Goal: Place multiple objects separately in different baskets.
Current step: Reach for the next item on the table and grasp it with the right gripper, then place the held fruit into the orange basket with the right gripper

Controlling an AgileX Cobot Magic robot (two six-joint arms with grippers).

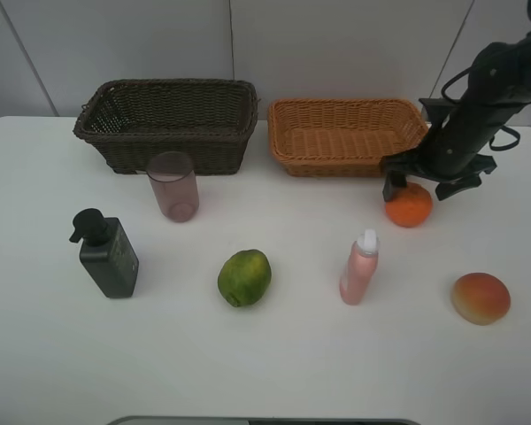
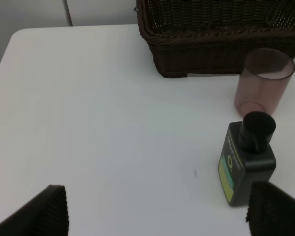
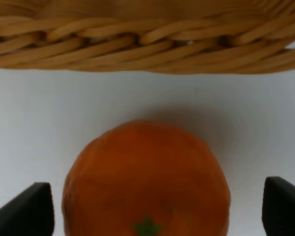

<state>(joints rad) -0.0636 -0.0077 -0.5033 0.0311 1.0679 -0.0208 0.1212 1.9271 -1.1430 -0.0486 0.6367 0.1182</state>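
The fingers of my right gripper stop above the orange and would miss if I closed now, so I need to lower them before closing on the orange [image 1: 410, 209] [image 3: 147, 172].
My right gripper [image 1: 422, 187] hangs open over the orange [image 1: 410, 209], just in front of the light tan basket [image 1: 336, 165]. The right wrist view shows the orange [image 3: 147, 172] between the spread fingers [image 3: 24, 211], apart from both. The dark brown basket [image 1: 173, 150] stands back left. In front of it are the pink cup [image 1: 173, 186] and the dark pump bottle [image 1: 108, 254]. The green fruit [image 1: 244, 277], pink spray bottle [image 1: 360, 267] and mango [image 1: 480, 298] lie nearer the front. My left gripper [image 2: 157, 216] is open above bare table beside the pump bottle [image 2: 247, 164].
Everything rests on a white table [image 1: 53, 354] backed by a pale wall. Both baskets hold nothing. The left arm does not show in the high view. The table's left edge [image 2: 2, 59] appears in the left wrist view.
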